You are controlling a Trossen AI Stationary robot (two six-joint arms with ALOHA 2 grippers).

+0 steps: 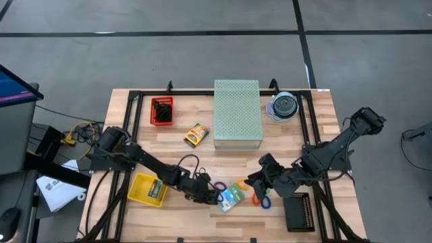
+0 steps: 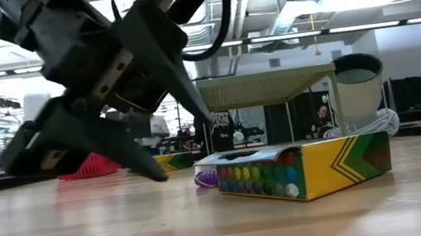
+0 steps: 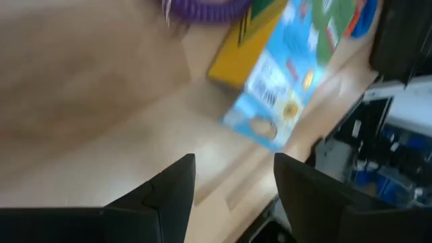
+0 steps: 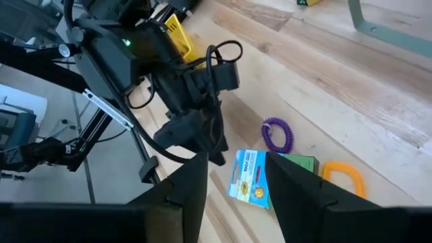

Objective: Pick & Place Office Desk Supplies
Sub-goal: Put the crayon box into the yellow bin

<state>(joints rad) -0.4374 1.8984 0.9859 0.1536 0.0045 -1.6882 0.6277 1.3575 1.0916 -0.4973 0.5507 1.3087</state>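
The green-blue packet is to be put away in the yellow tray [image 1: 144, 190], so the robot's left hand should grab it by its blue end [image 1: 225, 204] next.
A green-blue packet [image 1: 233, 197] lies flat on the table near its front edge, also seen in the left wrist view [image 3: 277, 74] and low view [image 2: 301, 167]. A purple elastic loop [image 1: 219, 185] lies just beyond it, with an orange loop [image 1: 256, 198] and a blue loop [image 1: 266, 202] to its right. My left gripper [image 1: 214, 197] stands open, low over the bare wood just left of the packet [image 3: 233, 182], with nothing between its fingers. My right gripper [image 1: 260, 179] hovers open above the loops, holding nothing [image 4: 236, 182].
A yellow tray [image 1: 138, 192] sits at the front left and a red basket [image 1: 162, 111] at the back left. A little yellow box [image 1: 196, 136] lies beside the large pale green shelf on legs [image 1: 237, 113]. A pale cup [image 1: 283, 106] stands back right, a black item [image 1: 298, 212] front right.
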